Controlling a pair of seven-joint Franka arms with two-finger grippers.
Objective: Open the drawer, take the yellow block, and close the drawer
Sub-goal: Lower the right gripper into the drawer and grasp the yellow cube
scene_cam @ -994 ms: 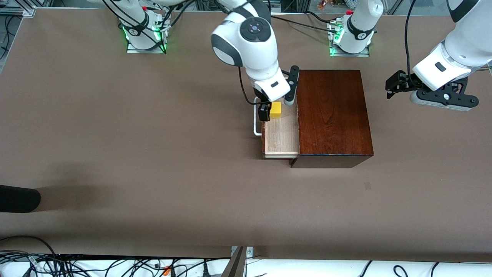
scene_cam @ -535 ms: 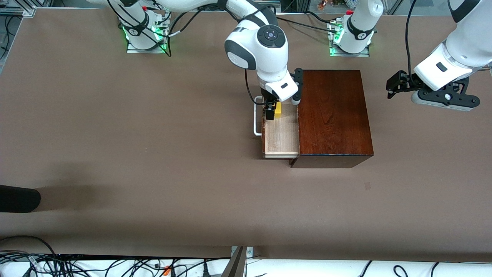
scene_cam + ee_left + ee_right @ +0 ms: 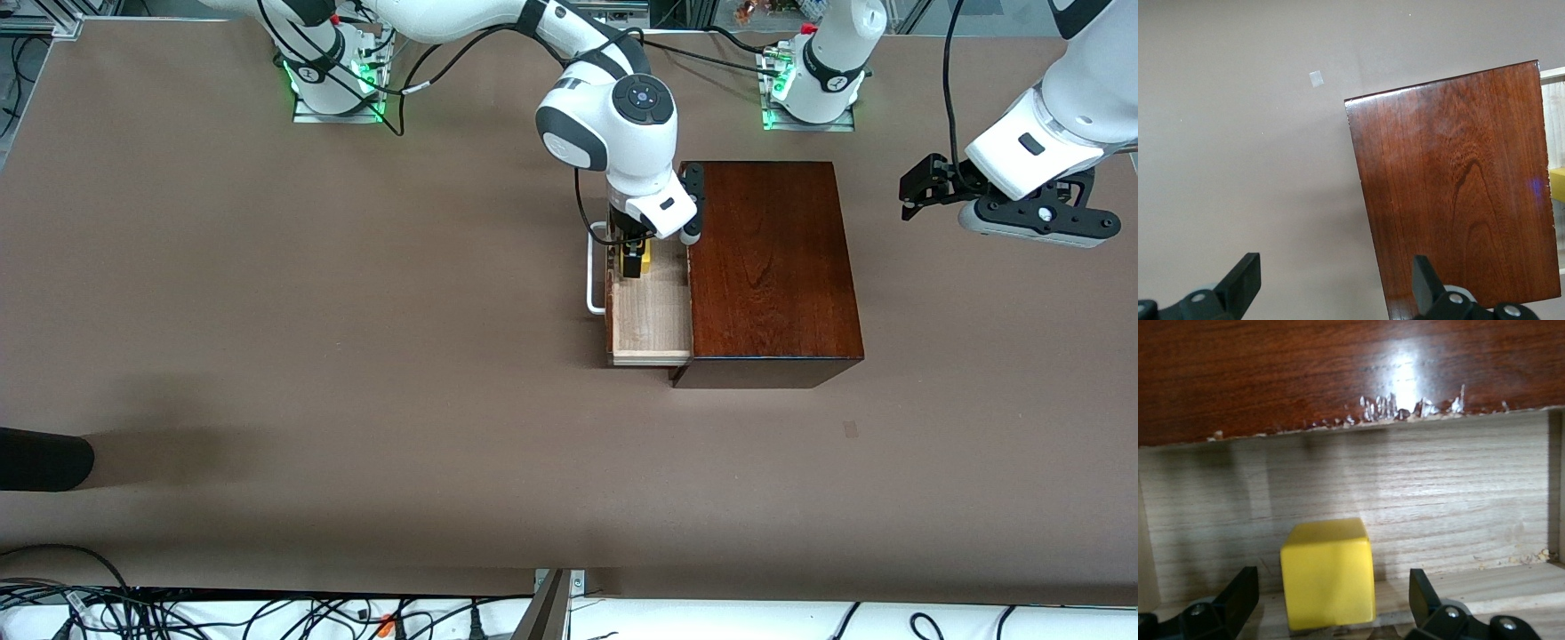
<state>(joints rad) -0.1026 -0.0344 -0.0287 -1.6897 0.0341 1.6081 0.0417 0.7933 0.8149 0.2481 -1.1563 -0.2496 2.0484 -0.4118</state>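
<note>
My right gripper grabs the yellow block by its opposite sides next. Then it takes the yellow block out of the drawer (image 3: 651, 313) (image 3: 1458, 493).
The drawer (image 3: 651, 313) stands pulled out of the mahogany box (image 3: 769, 267), its white handle (image 3: 591, 286) toward the right arm's end of the table. The yellow block (image 3: 645, 253) sits in the drawer, near the middle of its length. My right gripper (image 3: 633, 258) is lowered into the drawer. In the right wrist view it (image 3: 1331, 600) is open with the yellow block (image 3: 1328, 573) between its fingers (image 3: 1238, 597), a gap on each side. My left gripper (image 3: 925, 191) waits open in the air over the table beside the box; in its wrist view it (image 3: 1335, 280) holds nothing beside the box (image 3: 1458, 193).
A dark rounded object (image 3: 40, 458) lies at the table's edge toward the right arm's end. A small square mark (image 3: 851, 429) is on the table nearer the front camera than the box. Cables (image 3: 267, 613) run along the front edge.
My right gripper has shifted toward the box and come down into the drawer, so its fingers now straddle the yellow block. The left gripper has drifted slightly upward.
</note>
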